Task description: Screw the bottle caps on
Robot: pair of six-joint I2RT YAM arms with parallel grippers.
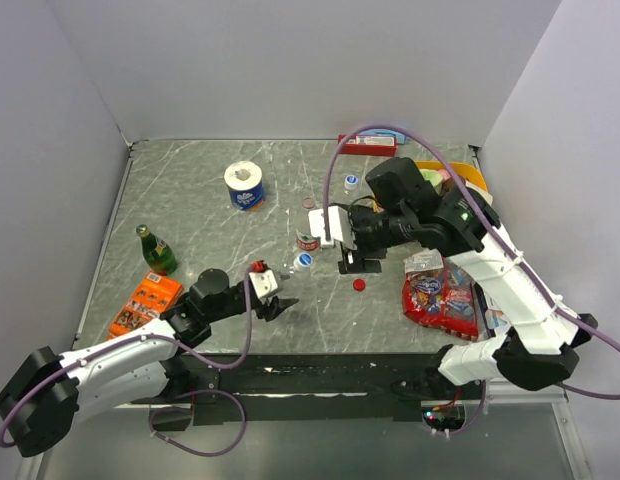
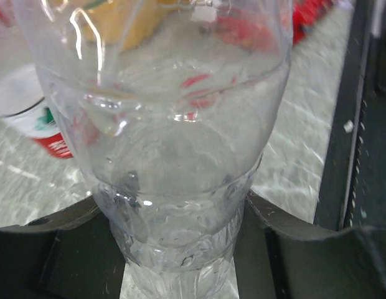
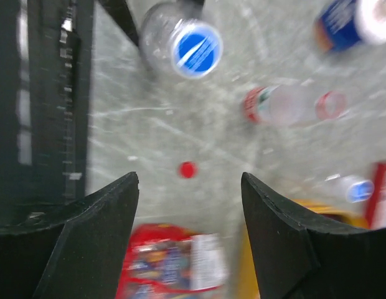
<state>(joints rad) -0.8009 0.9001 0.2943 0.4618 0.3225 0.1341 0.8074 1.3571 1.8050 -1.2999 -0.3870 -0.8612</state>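
The robot's right gripper will next grab the blue cap (image 1: 304, 260) (image 3: 193, 47) from above by its opposite sides, and it will then screw the cap onto the clear bottle.
My left gripper (image 1: 278, 299) (image 2: 180, 215) is shut on a clear bottle (image 2: 174, 156) that stands upright near the table's front; its blue cap (image 1: 304, 260) (image 3: 193, 47) sits on top. A red-labelled bottle (image 1: 308, 241) (image 3: 283, 104) stands uncapped just behind it. A loose red cap (image 1: 359, 284) (image 3: 188, 169) lies on the table to the right. A small blue-capped bottle (image 1: 350, 183) (image 3: 355, 190) stands farther back. My right gripper (image 1: 348, 260) (image 3: 190, 187) hangs open and empty above the table, over the red cap.
A toilet roll in blue wrap (image 1: 244, 185) stands at the back. A green bottle (image 1: 157, 250) and an orange box (image 1: 145, 303) are at the left. A red snack bag (image 1: 440, 292) (image 3: 165, 265) and a yellow item (image 1: 452, 176) lie at the right.
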